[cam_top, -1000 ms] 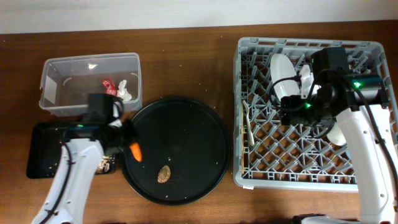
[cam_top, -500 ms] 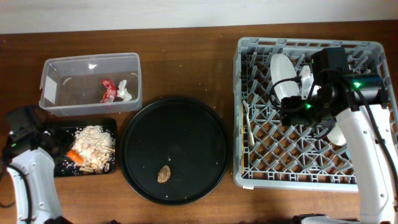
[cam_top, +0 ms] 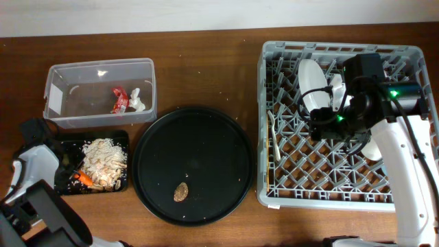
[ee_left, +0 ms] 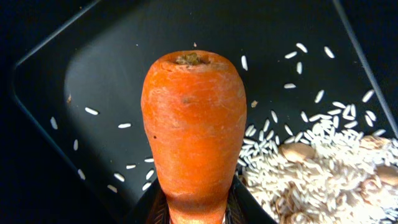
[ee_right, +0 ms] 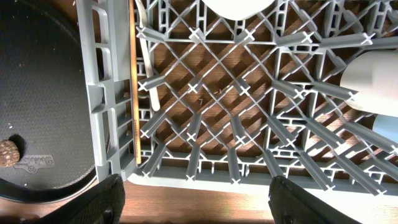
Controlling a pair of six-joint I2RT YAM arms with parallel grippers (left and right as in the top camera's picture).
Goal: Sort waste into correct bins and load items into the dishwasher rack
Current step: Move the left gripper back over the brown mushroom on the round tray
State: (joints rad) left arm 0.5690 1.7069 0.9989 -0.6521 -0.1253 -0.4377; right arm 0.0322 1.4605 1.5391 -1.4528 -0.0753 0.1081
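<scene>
The carrot's wide end (ee_left: 194,84) is over the shallow black tray's bottom, inside its edges, so my left gripper will release the carrot.
My left gripper (ee_left: 194,213) is shut on the narrow end of an orange carrot (ee_left: 193,124), held just above the shallow black tray (ee_left: 93,68) beside pale grainy food scraps (ee_left: 323,168). From overhead the carrot (cam_top: 82,178) lies at the scraps' (cam_top: 104,163) left edge. The clear tub (cam_top: 68,72) holds a red wrapper (cam_top: 120,98) and white tissue (cam_top: 138,101). A brown pit (cam_top: 181,191) rests on the round tray. My right gripper (ee_right: 202,199) hangs open over the grey rack (cam_top: 329,49), near its front rim.
The large round black tray (cam_top: 206,137) lies between the bins and the rack. In the rack stand a white dish (cam_top: 312,82), a white fork (ee_right: 146,62), a wooden chopstick (ee_right: 134,87) and a white cup (ee_right: 370,84). Rice grains dot the black tray.
My left arm has carried the carrot from the round tray's left edge over to the shallow black tray. The right arm has not moved.
</scene>
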